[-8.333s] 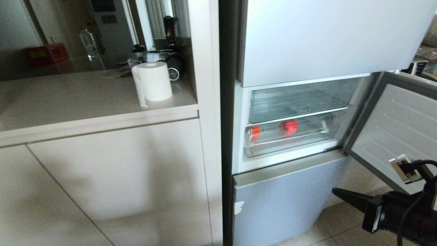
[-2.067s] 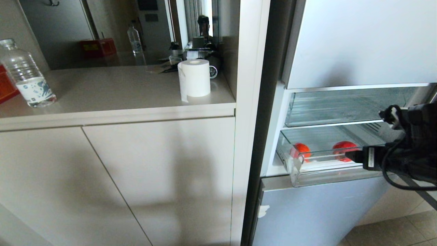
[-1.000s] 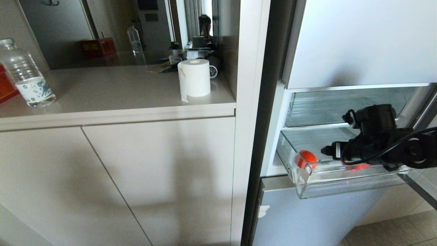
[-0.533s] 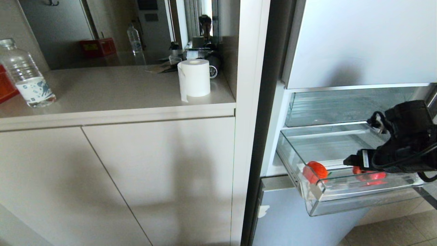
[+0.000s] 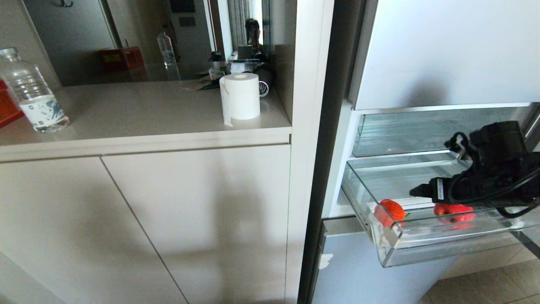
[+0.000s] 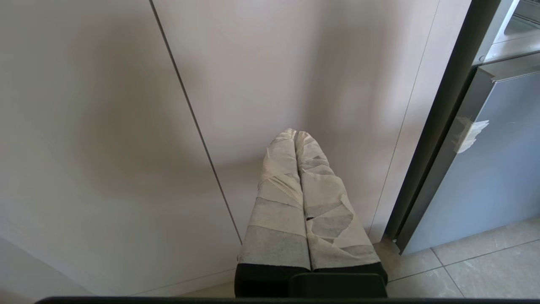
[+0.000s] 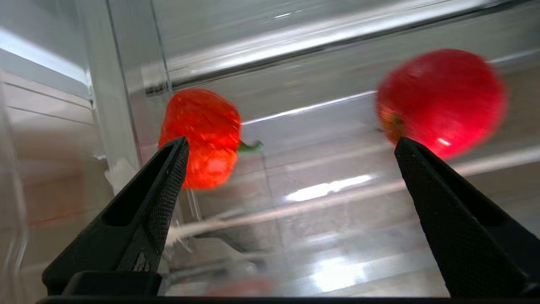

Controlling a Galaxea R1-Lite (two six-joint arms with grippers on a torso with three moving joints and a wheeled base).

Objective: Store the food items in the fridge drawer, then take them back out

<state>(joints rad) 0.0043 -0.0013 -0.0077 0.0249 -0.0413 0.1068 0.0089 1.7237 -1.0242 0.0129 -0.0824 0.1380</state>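
The robot's right gripper should take the orange-red food item back out of the fridge drawer, so next it should grab the food item's ribbed body between stem and base.
The fridge drawer (image 5: 443,250), clear plastic with a thick front lip, stands pulled out of the open fridge. Both food items lie in it near the front. The ribbed orange-red one (image 5: 390,211) (image 7: 200,135) is at the drawer's left corner and the smoother, deeper red one (image 5: 453,212) (image 7: 443,99) is to its right. My right gripper (image 5: 422,192) (image 7: 292,140) hovers well above the drawer floor (image 7: 337,202), higher than the food items, open wide. It holds nothing, and one food item shows beyond each fingertip. My left gripper (image 6: 295,133), its fingers wrapped in tape, is shut and parked low before the cabinet doors.
An upper clear drawer (image 5: 405,131) sits closed above the open one. The fridge's lower door (image 5: 379,274) is shut below it, and the open door's edge (image 5: 527,245) is at the right. On the counter (image 5: 147,114) stand a paper roll (image 5: 240,97) and a water bottle (image 5: 33,97).
The drawer has slid further out with both food items in it. My right gripper drew back with it, then shifted a little left above the drawer.
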